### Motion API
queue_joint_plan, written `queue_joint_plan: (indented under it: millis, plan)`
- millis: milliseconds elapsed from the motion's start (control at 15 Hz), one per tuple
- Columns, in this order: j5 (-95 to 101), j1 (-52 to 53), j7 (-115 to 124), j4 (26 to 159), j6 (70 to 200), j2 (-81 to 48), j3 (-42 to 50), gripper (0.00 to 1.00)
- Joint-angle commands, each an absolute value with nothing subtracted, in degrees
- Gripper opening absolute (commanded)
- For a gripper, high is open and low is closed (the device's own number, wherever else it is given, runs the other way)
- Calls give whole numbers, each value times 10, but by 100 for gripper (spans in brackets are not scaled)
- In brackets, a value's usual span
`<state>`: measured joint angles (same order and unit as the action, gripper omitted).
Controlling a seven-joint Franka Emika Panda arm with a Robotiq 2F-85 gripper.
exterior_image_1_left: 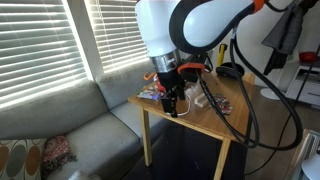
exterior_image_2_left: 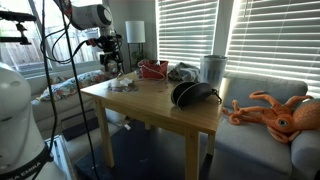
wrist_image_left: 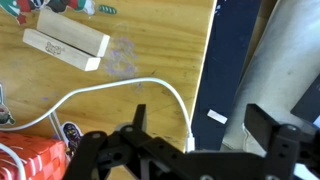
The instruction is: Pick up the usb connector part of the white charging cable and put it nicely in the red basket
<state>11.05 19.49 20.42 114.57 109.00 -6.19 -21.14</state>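
Note:
The cable's end isn't lined up between my gripper's fingers yet. They are still above it and the table's edge, so my gripper should move about 4 cm outward and lower about 3 cm next before it closes.
In the wrist view the white charging cable curves across the wooden table from the left and bends down to the table's edge. Its usb connector lies right at that edge. My gripper is open and empty, and the connector isn't between its fingers yet, but lower down and a little further outward. A corner of the red basket shows at the lower left, with more cable beside it. In both exterior views the gripper hangs low over a table corner. The red basket stands at the far side.
Two pale wooden blocks lie on the table beyond the cable. A black frying pan and a grey bin stand on the table. A grey sofa is beside it, with an orange octopus toy on it. Past the table edge is a drop to the dark floor.

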Motion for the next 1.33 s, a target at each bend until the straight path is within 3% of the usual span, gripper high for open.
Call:
queue_joint_plan:
  millis: [0, 400, 800, 933, 1267]
  plan:
    - [160, 215, 225, 1116, 1116, -103, -199, 100]
    - [164, 220, 227, 1099, 1162, -136, -183, 97]
    - [153, 223, 226, 1089, 1162, -145, -177, 51]
    - [147, 223, 226, 1084, 1153, -146, -177, 46]
    - [115, 224, 224, 1076, 1115, -142, -181, 53]
